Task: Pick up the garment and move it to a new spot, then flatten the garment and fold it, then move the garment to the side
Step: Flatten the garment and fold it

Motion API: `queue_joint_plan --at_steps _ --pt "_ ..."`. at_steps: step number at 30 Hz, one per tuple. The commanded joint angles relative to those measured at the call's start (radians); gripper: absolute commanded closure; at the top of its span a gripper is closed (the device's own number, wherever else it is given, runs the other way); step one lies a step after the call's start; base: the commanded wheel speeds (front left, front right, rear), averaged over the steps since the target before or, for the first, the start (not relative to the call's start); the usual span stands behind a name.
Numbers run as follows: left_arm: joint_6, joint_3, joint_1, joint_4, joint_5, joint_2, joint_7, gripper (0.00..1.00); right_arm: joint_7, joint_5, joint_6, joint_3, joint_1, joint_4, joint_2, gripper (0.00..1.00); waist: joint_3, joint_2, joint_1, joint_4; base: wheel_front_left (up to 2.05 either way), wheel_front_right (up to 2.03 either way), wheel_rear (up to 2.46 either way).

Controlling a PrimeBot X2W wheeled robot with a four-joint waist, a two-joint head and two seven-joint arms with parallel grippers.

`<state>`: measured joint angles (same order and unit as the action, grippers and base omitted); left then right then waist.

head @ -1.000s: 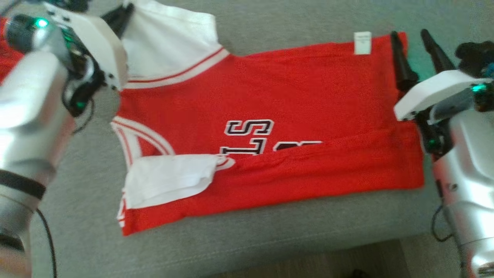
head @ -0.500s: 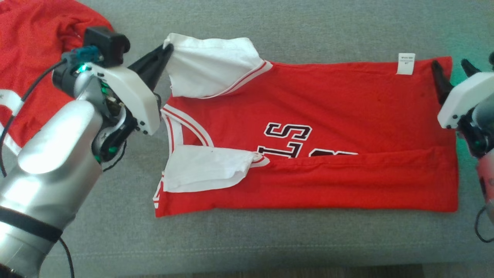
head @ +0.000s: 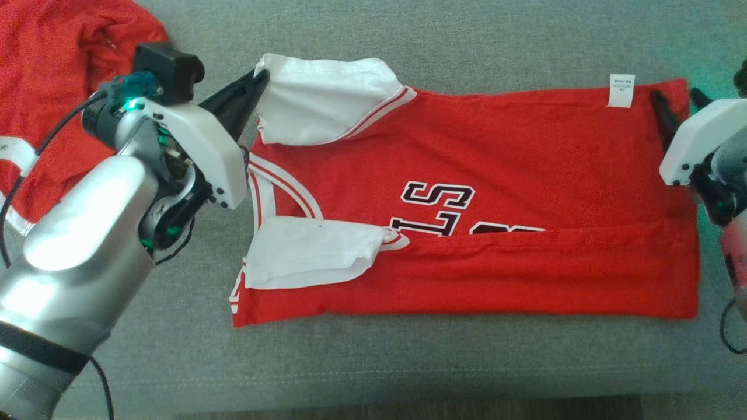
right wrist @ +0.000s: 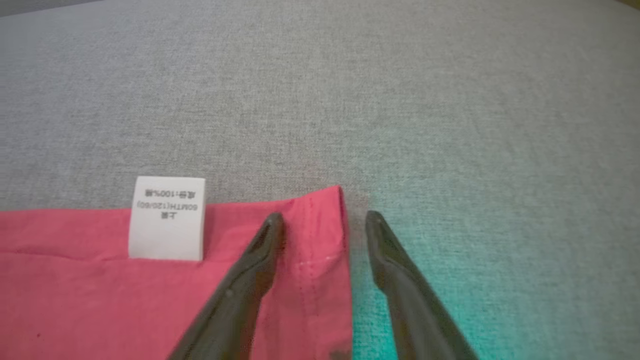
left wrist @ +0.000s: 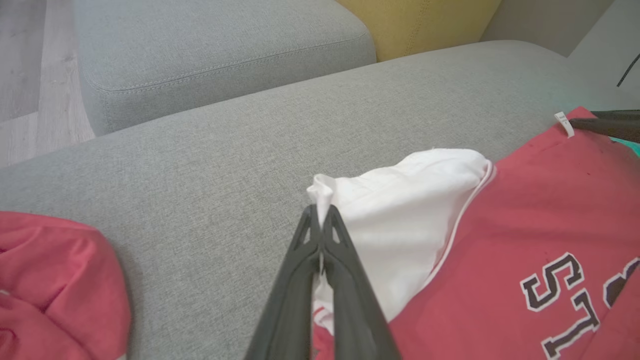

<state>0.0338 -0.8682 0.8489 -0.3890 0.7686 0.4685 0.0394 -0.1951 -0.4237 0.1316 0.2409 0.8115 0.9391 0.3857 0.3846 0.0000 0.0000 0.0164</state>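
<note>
I need to fold the jersey neatly, so next I should grab the red jersey with my right gripper by its hem corner beside the white label.
The garment is a red jersey with white sleeves and black lettering, lying flat across the grey sofa seat. Its near long edge is folded inward, with one white sleeve on top. My left gripper is shut on the tip of the far white sleeve; the left wrist view shows the closed gripper pinching that sleeve. My right gripper stands open at the garment's far right hem corner. In the right wrist view this gripper straddles the corner, one finger over the red cloth beside the white label.
Another red garment lies bunched at the far left of the seat, close to my left arm. The seat's front edge runs along the bottom of the head view. A grey cushion and a yellow one stand behind.
The head camera has shifted, so the whole picture moved. My left gripper keeps its pinch on the sleeve tip, and my right gripper stays open at the hem corner.
</note>
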Motion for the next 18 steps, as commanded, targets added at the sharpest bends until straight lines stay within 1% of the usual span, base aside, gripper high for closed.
queue_joint_plan --at_steps 1,5,11,18 --pt "-0.012 0.039 0.031 0.029 0.004 0.048 0.003 1.0 -0.006 -0.018 -0.001 0.031 0.014 -0.011 0.01 1.0 -0.001 0.0 0.0 -0.002 0.0 0.0 0.0" --pt "-0.025 0.045 0.032 0.023 0.006 0.052 0.002 1.0 0.022 -0.035 -0.001 0.039 0.023 -0.003 0.021 1.0 -0.002 0.0 0.0 -0.003 0.0 0.0 0.0" --pt "-0.042 0.056 0.046 -0.005 0.009 0.056 0.004 1.0 0.115 -0.029 -0.001 0.031 0.062 0.026 0.029 1.0 -0.001 0.0 0.0 -0.004 0.0 0.0 0.0" --pt "-0.046 0.064 0.106 -0.056 0.001 0.038 0.0 1.0 0.217 -0.007 -0.001 0.018 0.123 0.064 0.022 1.0 0.018 0.0 0.0 -0.007 0.0 0.0 0.0"
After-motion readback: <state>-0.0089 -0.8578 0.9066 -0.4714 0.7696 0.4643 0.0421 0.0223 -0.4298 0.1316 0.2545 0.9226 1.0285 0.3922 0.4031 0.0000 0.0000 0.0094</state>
